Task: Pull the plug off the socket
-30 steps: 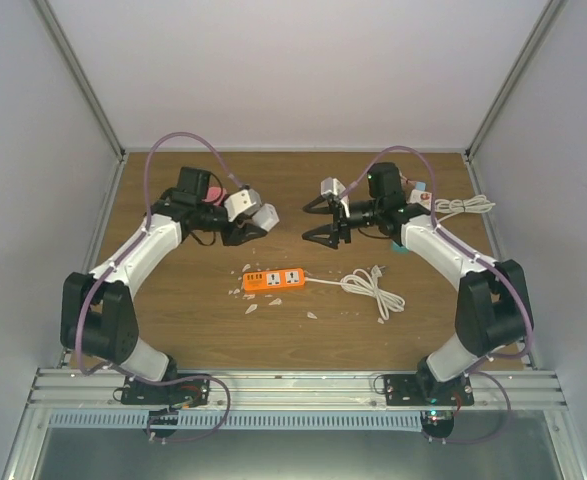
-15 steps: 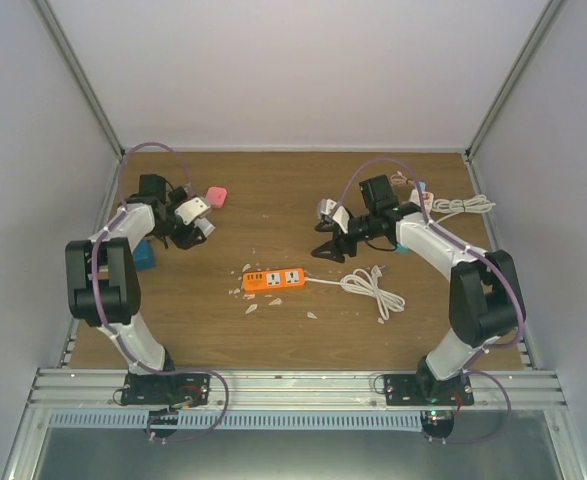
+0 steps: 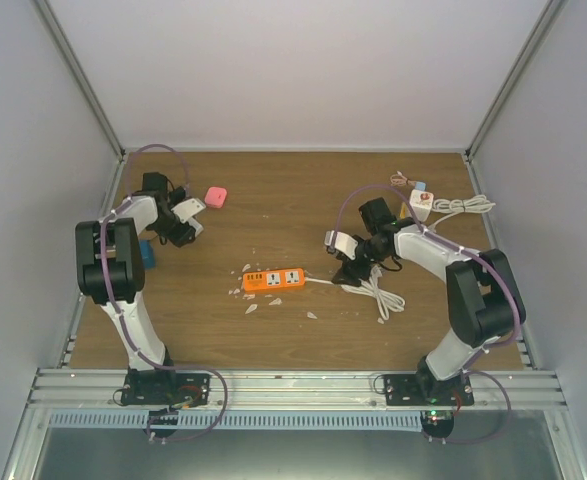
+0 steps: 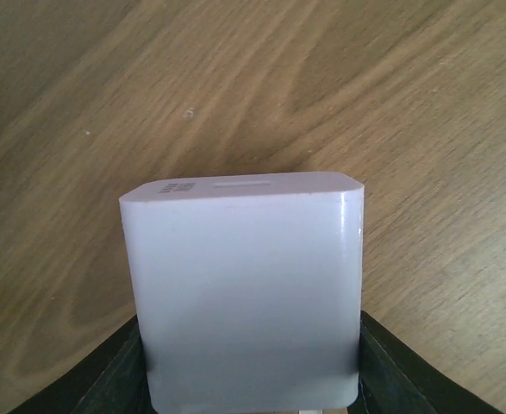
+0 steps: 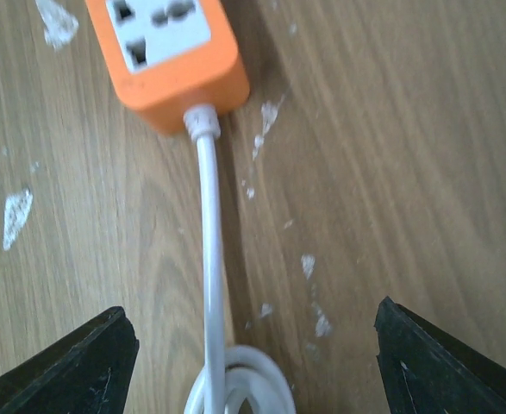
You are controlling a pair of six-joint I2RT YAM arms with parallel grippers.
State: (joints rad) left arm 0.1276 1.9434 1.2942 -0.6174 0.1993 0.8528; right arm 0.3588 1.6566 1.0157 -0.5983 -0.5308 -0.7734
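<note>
The plug would land on the flat wood just below, away from the pink block, so my left gripper should release it now.
The orange socket strip (image 3: pixel 273 279) lies flat near the table's middle, with its sockets bare in the top view. Its white cord (image 3: pixel 373 290) coils off to the right. The plug (image 3: pixel 191 210) is a white block held off at the far left, away from the strip. My left gripper (image 3: pixel 186 218) is shut on it. In the left wrist view the plug (image 4: pixel 244 285) fills the space between the black fingers (image 4: pixel 106 384) above bare wood. My right gripper (image 5: pixel 253 354) stands open, low over the cord (image 5: pixel 208 233) just right of the strip's end (image 5: pixel 166 52), holding nothing.
A pink block (image 3: pixel 216 195) lies at the back left and a blue block (image 3: pixel 147 253) sits by the left wall. A white adapter (image 3: pixel 420 203) with a cable (image 3: pixel 463 205) rests at the back right. White flecks (image 3: pixel 253 305) dot the wood near the strip.
My left arm has swung from the centre to the far left with the plug in its grip. My right gripper has dropped from mid-height toward the cord end of the strip.
</note>
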